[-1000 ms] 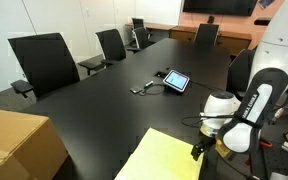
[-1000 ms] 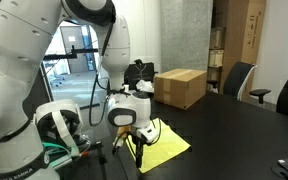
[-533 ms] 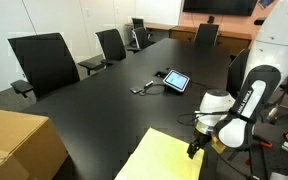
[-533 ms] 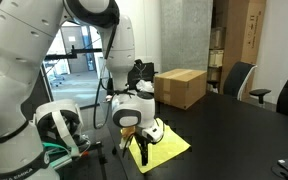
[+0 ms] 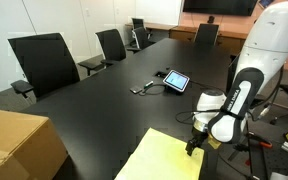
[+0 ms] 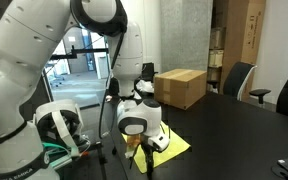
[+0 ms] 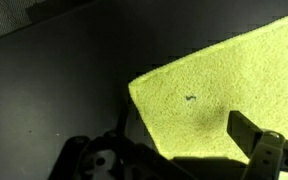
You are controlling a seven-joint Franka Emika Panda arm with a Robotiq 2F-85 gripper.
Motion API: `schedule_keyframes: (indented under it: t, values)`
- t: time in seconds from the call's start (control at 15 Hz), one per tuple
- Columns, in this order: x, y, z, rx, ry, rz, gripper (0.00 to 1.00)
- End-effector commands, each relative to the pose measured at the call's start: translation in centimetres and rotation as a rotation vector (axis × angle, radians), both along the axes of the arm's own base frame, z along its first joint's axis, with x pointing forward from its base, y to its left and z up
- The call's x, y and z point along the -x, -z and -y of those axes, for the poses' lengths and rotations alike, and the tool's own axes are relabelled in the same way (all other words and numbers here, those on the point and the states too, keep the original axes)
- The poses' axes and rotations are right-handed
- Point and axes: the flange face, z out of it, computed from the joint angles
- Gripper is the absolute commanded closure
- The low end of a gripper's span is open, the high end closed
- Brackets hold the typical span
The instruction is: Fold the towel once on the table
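I next need to pinch the towel's corner (image 5: pixel 196 151) at the table's edge, with my fingers on both sides of the towel's border, to carry that end over and fold the towel (image 5: pixel 164 158).
The pale yellow towel (image 5: pixel 164 158) lies flat on the black table (image 5: pixel 104 100) near its front edge. It also shows in an exterior view (image 6: pixel 171 146) and in the wrist view (image 7: pixel 224 90). My gripper (image 5: pixel 192 148) hangs low at the towel's corner, right at the table's edge, and shows in an exterior view (image 6: pixel 147 158) too. In the wrist view my gripper (image 7: pixel 179 150) is open. One finger (image 7: pixel 252 135) is over the towel and the other is over bare table (image 7: pixel 54 80). The towel's corner lies between them. I hold nothing.
A brown cardboard box (image 5: pixel 14 145) stands on the table beside the towel, also in an exterior view (image 6: pixel 179 87). A tablet (image 5: pixel 176 81) and a cable lie mid-table. Black office chairs (image 5: pixel 46 62) line the far side. Another chair (image 6: pixel 239 78) stands nearby.
My arm has leaned further over the table and the gripper has shifted a little along the towel's edge towards its corner. The towel has not moved.
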Motion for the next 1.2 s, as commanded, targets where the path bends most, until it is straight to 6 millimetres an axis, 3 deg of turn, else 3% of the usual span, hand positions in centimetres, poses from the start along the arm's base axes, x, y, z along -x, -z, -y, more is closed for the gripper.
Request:
schedule_keyframes:
  t: [0.0,0.27,0.73,0.87,1.13]
  values:
    - [-0.8,1.8,-0.3,0.006,-0.029,-0.003,0.00]
    - [-1.0,2.5,-1.0,-0.002,-0.039,-0.007,0.00]
    - [-1.3,1.7,-2.6,-0.007,-0.071,-0.004,0.00]
    - [-1.2,1.4,-2.8,-0.009,-0.074,-0.009,0.26]
    - [-1.1,0.8,-3.1,-0.005,-0.076,-0.027,0.58]
